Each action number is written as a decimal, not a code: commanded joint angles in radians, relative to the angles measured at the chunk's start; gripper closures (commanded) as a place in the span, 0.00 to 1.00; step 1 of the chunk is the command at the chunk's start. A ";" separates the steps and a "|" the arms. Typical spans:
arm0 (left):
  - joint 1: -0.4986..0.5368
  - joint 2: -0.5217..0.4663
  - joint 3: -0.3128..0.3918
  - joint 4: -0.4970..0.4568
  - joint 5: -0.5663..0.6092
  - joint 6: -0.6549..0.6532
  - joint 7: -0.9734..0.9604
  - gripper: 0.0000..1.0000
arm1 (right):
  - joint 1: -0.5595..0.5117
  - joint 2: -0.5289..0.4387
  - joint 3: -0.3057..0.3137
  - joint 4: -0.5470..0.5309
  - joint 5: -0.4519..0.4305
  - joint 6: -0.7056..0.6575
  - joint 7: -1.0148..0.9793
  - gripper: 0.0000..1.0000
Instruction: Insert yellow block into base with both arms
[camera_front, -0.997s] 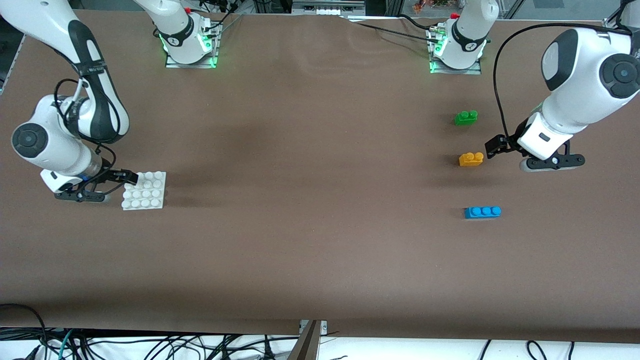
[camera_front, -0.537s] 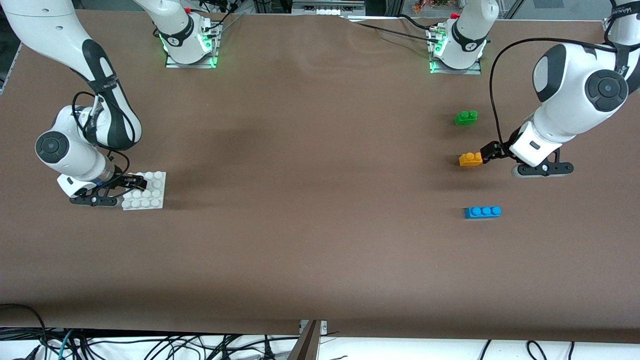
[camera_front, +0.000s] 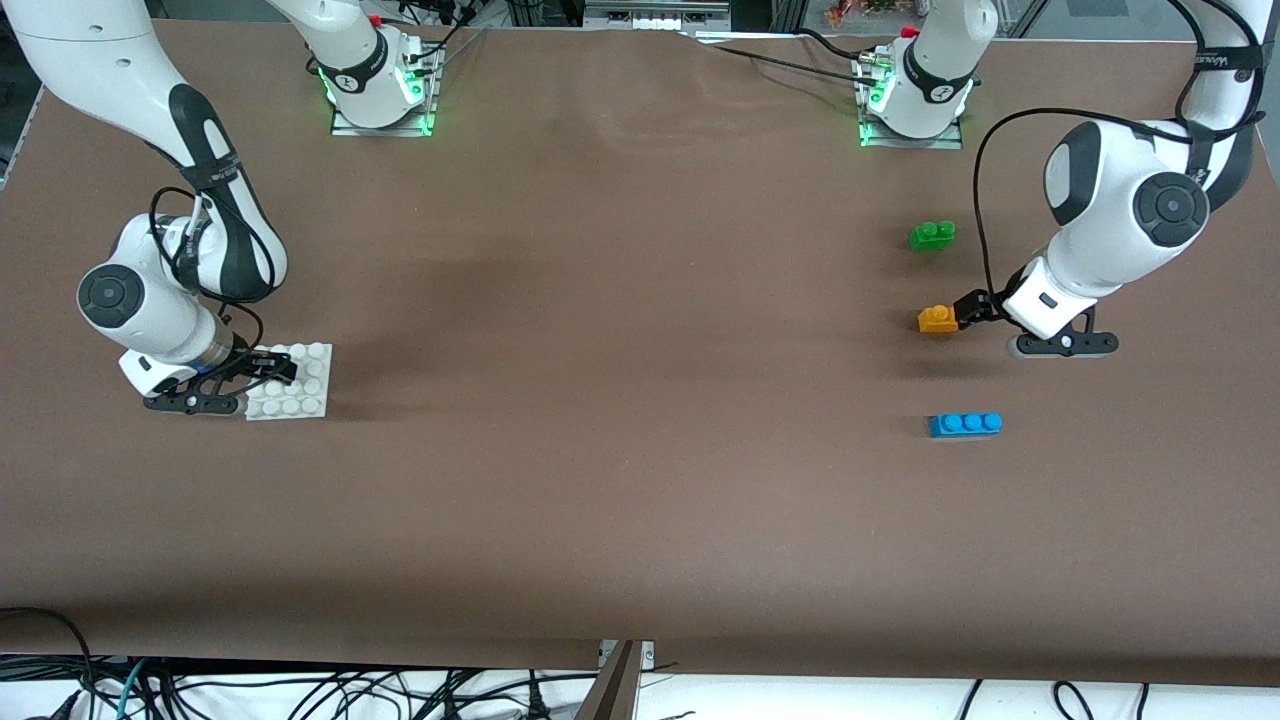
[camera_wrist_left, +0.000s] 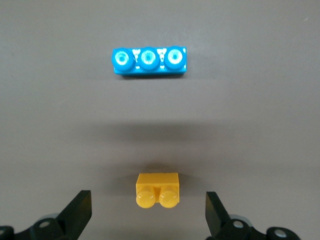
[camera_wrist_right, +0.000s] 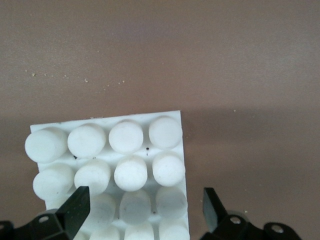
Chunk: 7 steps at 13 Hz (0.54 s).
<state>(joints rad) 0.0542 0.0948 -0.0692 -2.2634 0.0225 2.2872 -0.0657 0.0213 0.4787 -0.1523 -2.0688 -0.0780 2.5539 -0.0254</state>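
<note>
My left gripper should next pick up the yellow block (camera_front: 938, 319) by its opposite ends. The block's bottom stays free that way, so the block can go onto the base.
The yellow block (camera_front: 938, 319) lies on the brown table near the left arm's end; it also shows in the left wrist view (camera_wrist_left: 157, 190). My left gripper (camera_front: 968, 310) is open and high above the block, and in the left wrist view (camera_wrist_left: 148, 201) the block sits between its spread fingers without touching them. The white base (camera_front: 290, 381) lies near the right arm's end and also shows in the right wrist view (camera_wrist_right: 125, 150). My right gripper (camera_front: 270, 368) is open over the base's edge; in the right wrist view (camera_wrist_right: 144, 205) one finger is over the studs and the other is off the side.
A green two-stud brick (camera_front: 932, 236) lies farther from the front camera than the yellow block. A blue three-stud brick (camera_front: 965, 424) lies nearer and also shows in the left wrist view (camera_wrist_left: 149, 60). Both arm bases stand along the table's back edge.
My left gripper has moved in toward the yellow block, high above it. My right gripper has moved onto the edge of the base. The bricks and base have not moved.
</note>
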 joint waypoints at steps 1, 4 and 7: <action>0.006 0.017 -0.004 -0.045 0.019 0.067 0.018 0.00 | -0.001 0.006 0.008 -0.001 0.007 0.022 -0.001 0.00; 0.006 0.072 -0.004 -0.077 0.042 0.144 0.018 0.00 | 0.000 0.017 0.010 -0.002 0.009 0.026 0.002 0.00; 0.004 0.117 -0.004 -0.108 0.047 0.218 0.018 0.00 | 0.002 0.017 0.020 -0.007 0.010 0.025 0.002 0.00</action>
<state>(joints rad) 0.0540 0.1930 -0.0699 -2.3481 0.0411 2.4552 -0.0588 0.0236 0.4914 -0.1417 -2.0685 -0.0773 2.5661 -0.0250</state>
